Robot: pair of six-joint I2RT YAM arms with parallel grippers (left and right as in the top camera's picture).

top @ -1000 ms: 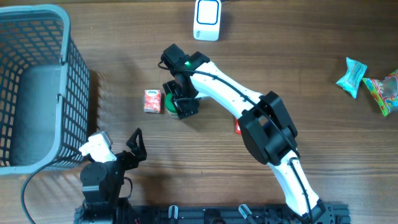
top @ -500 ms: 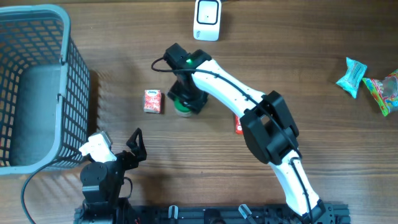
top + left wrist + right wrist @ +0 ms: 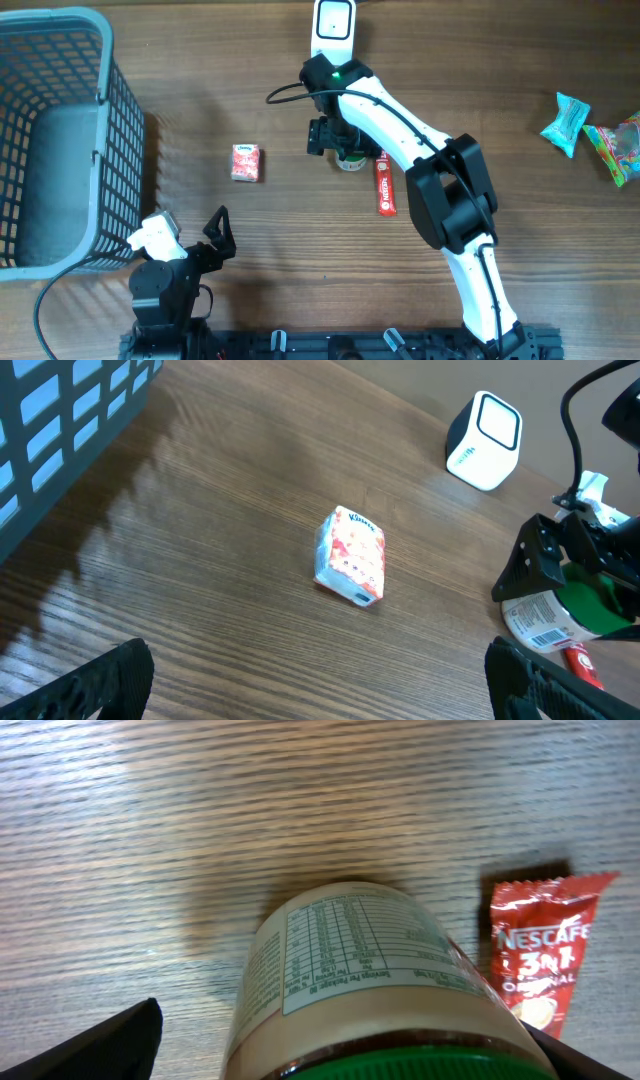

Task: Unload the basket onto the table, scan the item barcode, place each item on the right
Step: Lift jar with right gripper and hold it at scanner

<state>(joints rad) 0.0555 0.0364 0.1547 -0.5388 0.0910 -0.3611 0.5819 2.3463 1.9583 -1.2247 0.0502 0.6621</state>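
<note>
The label's barcode on the jar should stay uncovered to face the scanner (image 3: 333, 30), so my right gripper will next grab the jar around its green lid (image 3: 348, 156).
A jar (image 3: 350, 160) with a green lid and a cream label lies just below the white scanner (image 3: 333, 30), tilted. My right gripper (image 3: 338, 140) stands open around its lid; in the right wrist view the jar (image 3: 350, 960) fills the gap of the right gripper (image 3: 350, 1055), and the left finger (image 3: 120, 1040) stands clear of it. The left wrist view shows the jar (image 3: 540, 622) with a barcode on its label, the right gripper (image 3: 575, 585) and the scanner (image 3: 485, 428). My left gripper (image 3: 218, 232) rests open and empty near the front edge, its own view (image 3: 320, 680) showing the tissue pack too.
A small red tissue pack (image 3: 245, 162) lies left of the jar. A red Nescafe sachet (image 3: 385, 185) lies right beside the jar. A grey basket (image 3: 110, 150) fills the left side. Snack packets (image 3: 565, 122) lie at the far right.
My right gripper carried the jar to the right, away from the tissue pack and toward the scanner. Its jaws have since spread wider around the lid. The left arm has not moved.
</note>
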